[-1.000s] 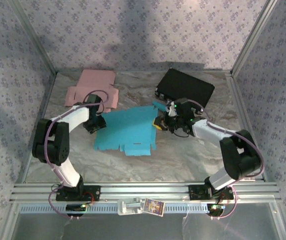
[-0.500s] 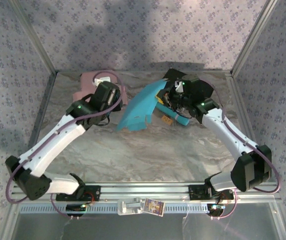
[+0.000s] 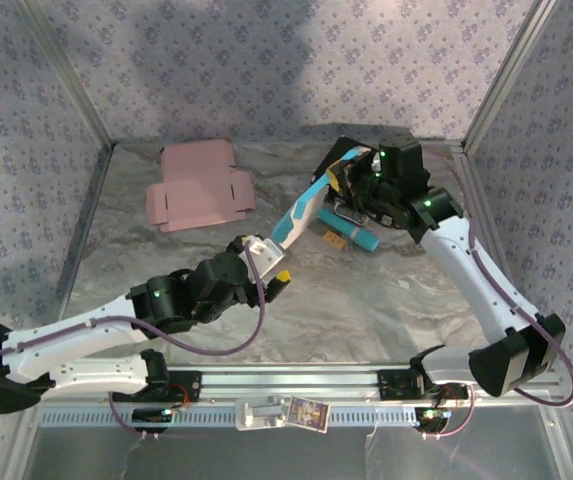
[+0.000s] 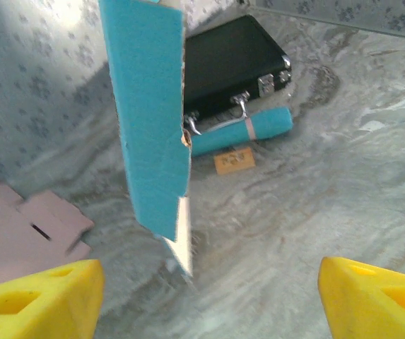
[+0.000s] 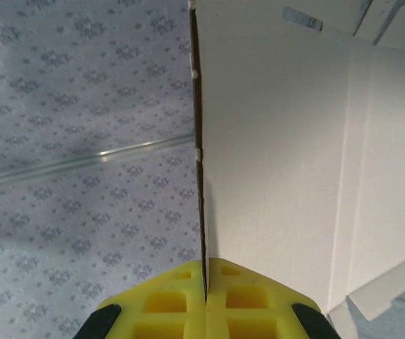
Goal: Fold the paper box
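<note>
The paper box's top edge has to stay free to fold, so my left gripper should next grab the blue paper box's near edge by its lower corner (image 3: 284, 236) (image 4: 161, 222).
The blue paper box (image 3: 301, 215) is an unfolded flat sheet, hanging almost upright above the table's back middle. My right gripper (image 3: 343, 183) is shut on its top edge. In the right wrist view the yellow fingertips (image 5: 181, 300) pinch the sheet's edge, and its white underside (image 5: 294, 162) spreads to the right. My left gripper (image 3: 271, 275) stands open just in front of the sheet's lower corner, apart from it. In the left wrist view the blue sheet (image 4: 149, 120) hangs ahead of the wide-apart yellow fingers (image 4: 39, 296), with nothing between them.
A pink flat box blank (image 3: 201, 185) lies at the back left. A black case (image 4: 230, 63) sits at the back right, with a blue roll (image 4: 248, 131) and a small wooden block (image 4: 234, 161) in front of it. Patterned walls and metal rails enclose the table.
The right gripper has lifted the blue sheet from lying flat to hanging upright. The left arm has swung from the back left to the front of the sheet, and its jaws have widened.
</note>
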Action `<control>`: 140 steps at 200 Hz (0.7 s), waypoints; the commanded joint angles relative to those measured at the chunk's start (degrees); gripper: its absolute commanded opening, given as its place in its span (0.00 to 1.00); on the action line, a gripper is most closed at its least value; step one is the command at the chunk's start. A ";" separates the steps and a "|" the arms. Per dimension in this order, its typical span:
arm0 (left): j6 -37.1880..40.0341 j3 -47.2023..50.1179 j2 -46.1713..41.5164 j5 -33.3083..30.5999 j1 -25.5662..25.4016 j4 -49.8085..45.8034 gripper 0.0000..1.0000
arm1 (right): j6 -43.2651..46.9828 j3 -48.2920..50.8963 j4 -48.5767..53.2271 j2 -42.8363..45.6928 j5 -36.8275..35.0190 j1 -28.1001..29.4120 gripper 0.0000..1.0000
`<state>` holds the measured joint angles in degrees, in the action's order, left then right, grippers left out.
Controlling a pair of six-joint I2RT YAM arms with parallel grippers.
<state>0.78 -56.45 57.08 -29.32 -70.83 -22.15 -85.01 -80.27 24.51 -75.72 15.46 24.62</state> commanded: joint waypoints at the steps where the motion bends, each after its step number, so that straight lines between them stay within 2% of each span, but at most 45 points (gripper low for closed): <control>1: 8.07 -1.54 3.30 -7.70 -0.78 7.95 0.79 | -3.30 -3.32 5.30 0.59 -4.13 0.73 0.00; 37: 12.23 -2.70 8.42 -14.10 -0.65 16.48 0.80 | -4.14 -4.55 8.42 0.94 -7.05 2.20 0.00; 61: 11.89 -4.94 11.88 -19.81 0.03 17.40 0.80 | -5.17 -4.11 8.77 0.89 -7.48 3.10 0.00; 81: 9.82 -6.16 12.35 -20.01 1.72 17.10 0.75 | -5.51 -4.37 9.67 0.58 -8.38 4.07 0.00; 115: 8.52 -6.49 11.16 -16.79 3.63 14.97 0.57 | -5.91 -5.07 11.62 0.14 -9.48 4.90 0.00; 140: 8.03 -6.41 10.26 -12.22 4.37 12.06 0.22 | -5.95 -5.84 11.65 -0.48 -9.51 5.24 0.00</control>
<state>9.58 -61.34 69.45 -45.17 -67.09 -7.97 -89.84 -83.53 34.35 -75.85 7.64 29.30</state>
